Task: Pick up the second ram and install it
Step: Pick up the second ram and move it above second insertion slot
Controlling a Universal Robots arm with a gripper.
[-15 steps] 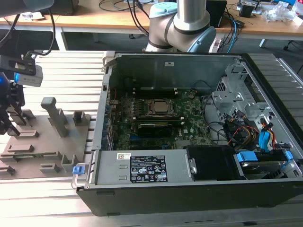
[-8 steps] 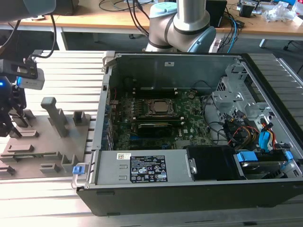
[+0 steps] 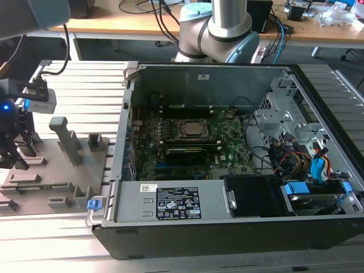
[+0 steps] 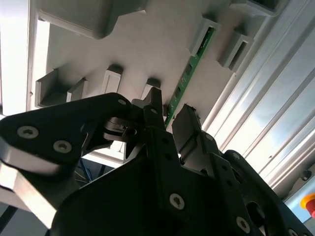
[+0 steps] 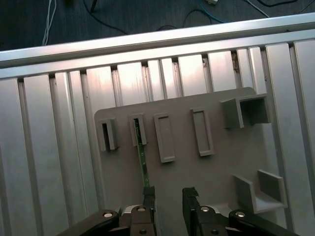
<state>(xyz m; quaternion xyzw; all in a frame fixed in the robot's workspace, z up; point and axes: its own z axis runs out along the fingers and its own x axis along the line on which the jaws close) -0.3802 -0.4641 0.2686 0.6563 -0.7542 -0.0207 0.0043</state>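
My gripper grabs the ram by its bare middle part (image 5: 144, 176) next, where both its sides stand open, since the grey slot's sides close around the ram's end.
The second ram (image 5: 141, 157) is a thin green stick standing on edge in a slot of the grey tray (image 5: 221, 167). It also runs along the tray in the second wrist view as the ram (image 4: 192, 64). My gripper (image 5: 169, 197) is open just above the stick's near end. In the first wrist view that end sits by one finger (image 5: 149, 196). In the second wrist view my gripper (image 4: 170, 117) has the stick's end reaching into the gap between the fingers. In the exterior view my gripper (image 3: 14, 156) hangs over the tray (image 3: 57, 185) at the exterior view's left.
An open computer case (image 3: 227, 227) fills the exterior view's middle and right, with the motherboard (image 3: 227, 149) and CPU socket (image 3: 193, 129) inside. Cables and drive cages crowd its right side. The tray carries upright grey blocks (image 3: 67, 139). Ribbed aluminium table (image 5: 49, 162) surrounds the tray.
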